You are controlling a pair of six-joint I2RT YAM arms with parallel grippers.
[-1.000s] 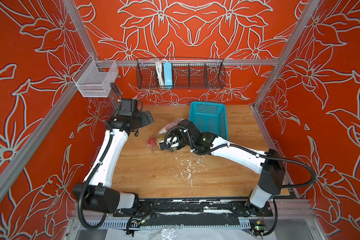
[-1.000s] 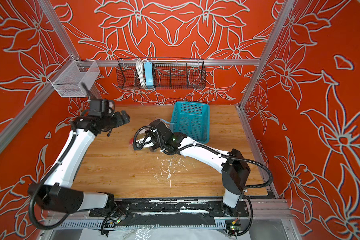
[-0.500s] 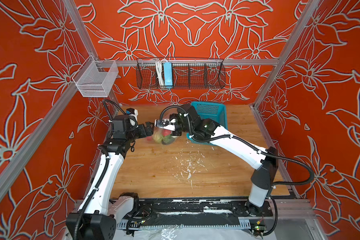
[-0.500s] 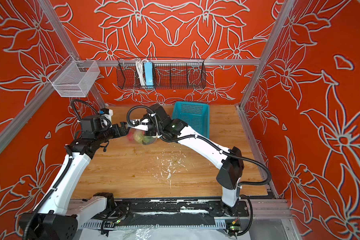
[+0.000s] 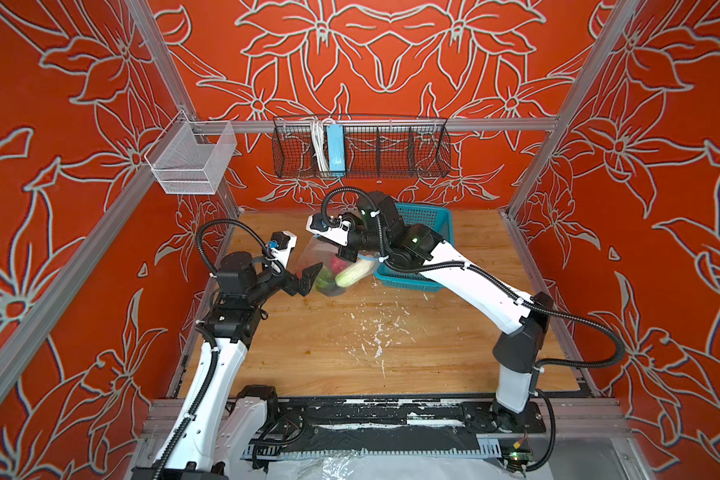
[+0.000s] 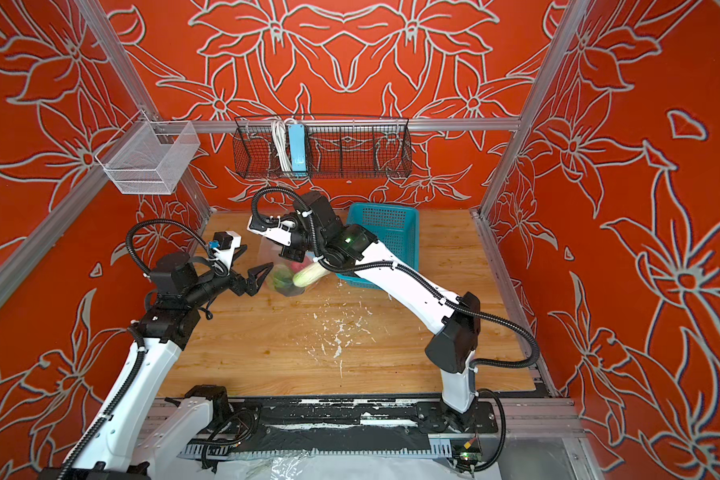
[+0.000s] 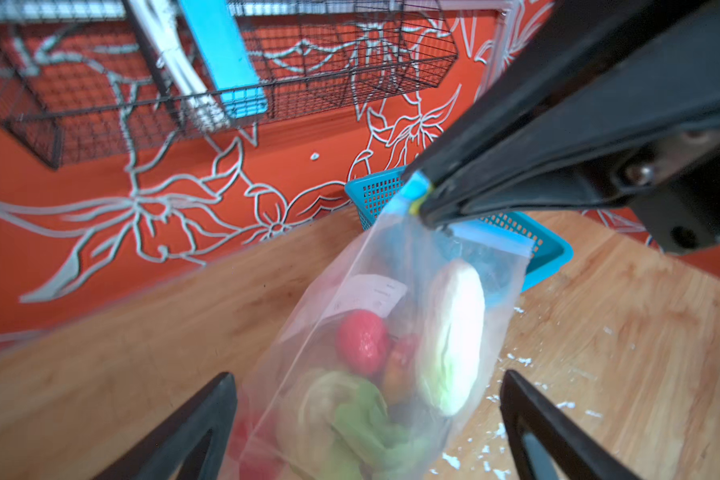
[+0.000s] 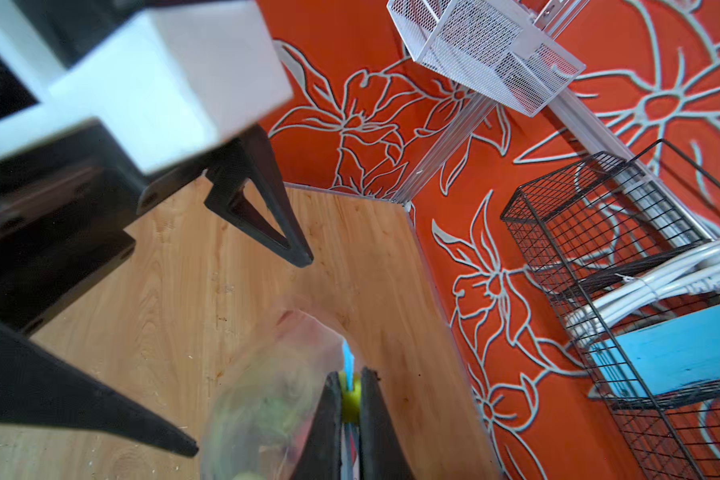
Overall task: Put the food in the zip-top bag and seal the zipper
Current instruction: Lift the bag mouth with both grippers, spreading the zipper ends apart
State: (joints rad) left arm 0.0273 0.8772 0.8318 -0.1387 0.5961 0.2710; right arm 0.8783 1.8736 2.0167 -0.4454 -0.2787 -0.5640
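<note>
My left gripper is going to grab the zip-top bag's blue zipper end beside the slider (image 8: pixel 350 399) next, so my right gripper can seal the zipper.
The zip-top bag (image 5: pixel 308 259) (image 6: pixel 273 253) hangs above the wooden table, clear and crinkly, with a white label (image 7: pixel 371 293). Inside lies the food: a white radish (image 7: pixel 454 332) (image 5: pixel 352 274), green cabbage (image 7: pixel 350 411), a red fruit (image 7: pixel 360 340). My right gripper (image 5: pixel 346 254) (image 6: pixel 289 251) (image 7: pixel 427 210) (image 8: pixel 350 374) is shut on the yellow-blue slider (image 8: pixel 350 399) at one end of the zipper (image 7: pixel 491 237). My left gripper (image 5: pixel 308 279) (image 6: pixel 260 276) (image 7: pixel 366 376) is open beside the bag, with nothing between its fingers (image 8: pixel 267 224).
A teal perforated basket (image 5: pixel 429 232) (image 6: pixel 391 232) stands just behind the bag. A black wire basket (image 5: pixel 362 149) with a light-blue power strip (image 5: pixel 335 147) hangs on the back wall, a white mesh basket (image 5: pixel 192 160) on the left. White flecks (image 5: pixel 375 332) dot the table.
My right gripper has lifted the bag off the table, up and toward the back. My left arm has swung down from the back left, bringing its open fingers near the bag's left side.
</note>
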